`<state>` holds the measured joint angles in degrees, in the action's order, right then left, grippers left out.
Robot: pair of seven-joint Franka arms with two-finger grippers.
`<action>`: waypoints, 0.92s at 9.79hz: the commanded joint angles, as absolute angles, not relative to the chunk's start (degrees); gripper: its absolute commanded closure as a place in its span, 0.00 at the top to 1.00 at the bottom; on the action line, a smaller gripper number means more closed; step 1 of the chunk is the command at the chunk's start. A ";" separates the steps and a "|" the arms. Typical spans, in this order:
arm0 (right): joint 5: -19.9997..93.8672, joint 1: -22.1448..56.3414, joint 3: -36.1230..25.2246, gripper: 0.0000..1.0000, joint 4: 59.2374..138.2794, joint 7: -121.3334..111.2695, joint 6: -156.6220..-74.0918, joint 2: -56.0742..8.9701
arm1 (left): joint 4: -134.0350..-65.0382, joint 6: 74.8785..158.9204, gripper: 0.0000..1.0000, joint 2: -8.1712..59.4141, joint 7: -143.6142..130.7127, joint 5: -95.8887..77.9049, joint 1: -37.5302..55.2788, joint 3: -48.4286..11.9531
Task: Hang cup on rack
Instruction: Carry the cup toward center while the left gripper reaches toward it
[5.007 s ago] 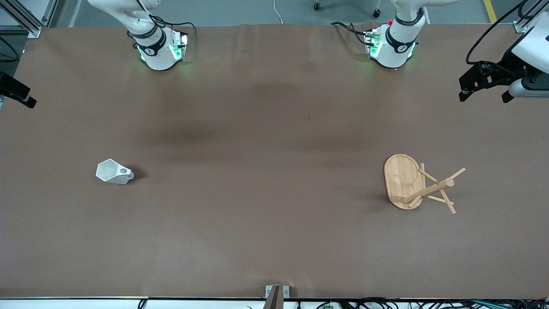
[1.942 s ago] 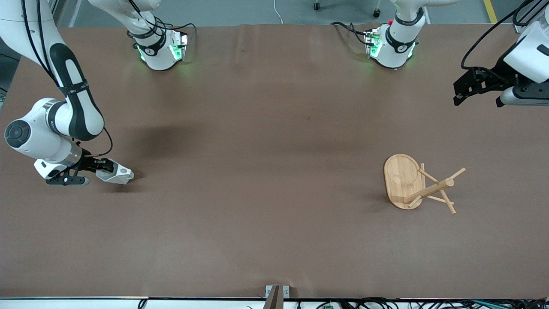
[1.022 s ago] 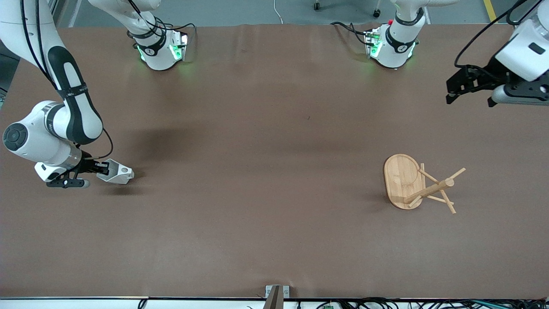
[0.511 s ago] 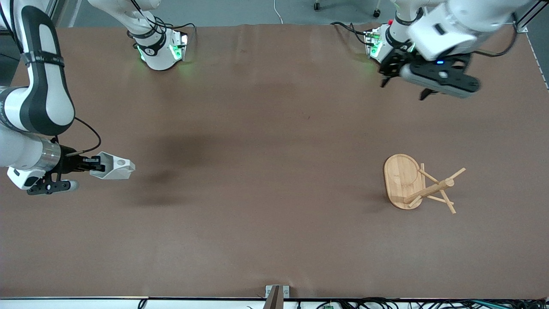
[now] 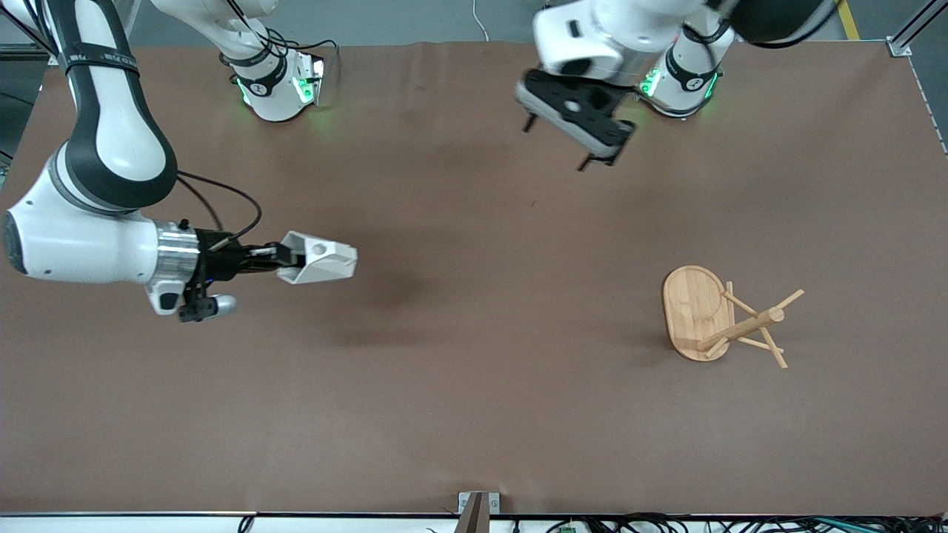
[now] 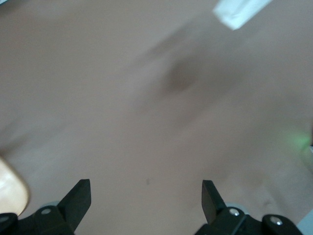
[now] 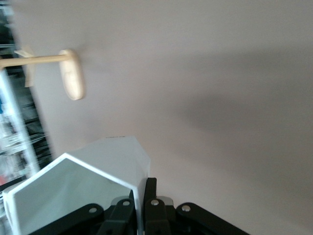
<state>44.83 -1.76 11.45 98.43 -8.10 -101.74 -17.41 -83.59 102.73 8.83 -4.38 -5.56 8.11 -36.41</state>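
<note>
Next, the left gripper grabs the cup by its base end (image 5: 344, 261). That leaves the white faceted cup's handle hole free for the rack.
The white faceted cup (image 5: 320, 260) hangs in the air on its side, its handle hole facing up. My right gripper (image 5: 284, 260) is shut on its rim wall, over the table toward the right arm's end; the cup fills the lower left of the right wrist view (image 7: 83, 188), pinched between the fingers (image 7: 150, 193). The bamboo rack (image 5: 695, 311) stands on its oval base toward the left arm's end, post and pegs (image 5: 755, 326) free. It shows small in the right wrist view (image 7: 71, 81). My left gripper (image 5: 574, 127) is open and empty, high over the table near the left arm's base.
Brown table cover (image 5: 474, 385) with nothing else on it. In the left wrist view the open fingers (image 6: 80, 198) frame bare table, with the cup (image 6: 239, 11) far off and the rack base's edge (image 6: 12, 191) at the frame's side.
My right gripper closed on the cup, lifted it off the table and carried it toward the table's middle. My left arm swung in from the table's end to near its base.
</note>
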 commanded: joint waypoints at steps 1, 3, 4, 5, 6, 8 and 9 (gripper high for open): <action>56.72 -2.81 14.06 0.00 103.85 -18.13 -102.47 -16.88 | -83.50 109.56 1.00 12.65 -3.60 -5.80 12.55 -36.48; 66.66 -2.90 15.55 0.00 110.80 -29.67 -102.57 -15.83 | -83.50 115.37 1.00 15.37 -3.17 -5.10 16.15 -36.48; 70.36 -2.90 17.12 0.00 112.66 -29.71 -102.57 -14.52 | -83.50 117.40 1.00 16.42 -0.03 -5.10 16.69 -36.47; 73.79 -2.90 18.36 0.00 114.24 -29.71 -102.57 -13.81 | -83.50 119.42 1.00 17.74 3.39 -3.97 16.79 -36.39; 74.78 -2.99 18.63 0.00 114.69 -29.71 -102.05 -13.28 | -83.41 121.10 1.00 19.76 7.08 -2.13 16.70 -36.47; 78.11 -2.99 19.94 0.00 115.48 -29.62 -100.47 -13.36 | -83.41 122.60 1.00 22.05 11.59 -0.80 16.96 -36.47; 80.40 -2.99 20.39 0.00 116.36 -29.62 -100.02 -13.36 | -83.41 123.56 1.00 22.93 12.47 0.43 17.05 -36.47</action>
<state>76.69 -1.81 18.94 113.17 -28.89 -100.57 -15.34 -83.48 122.69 20.68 10.97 -1.82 16.56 -36.34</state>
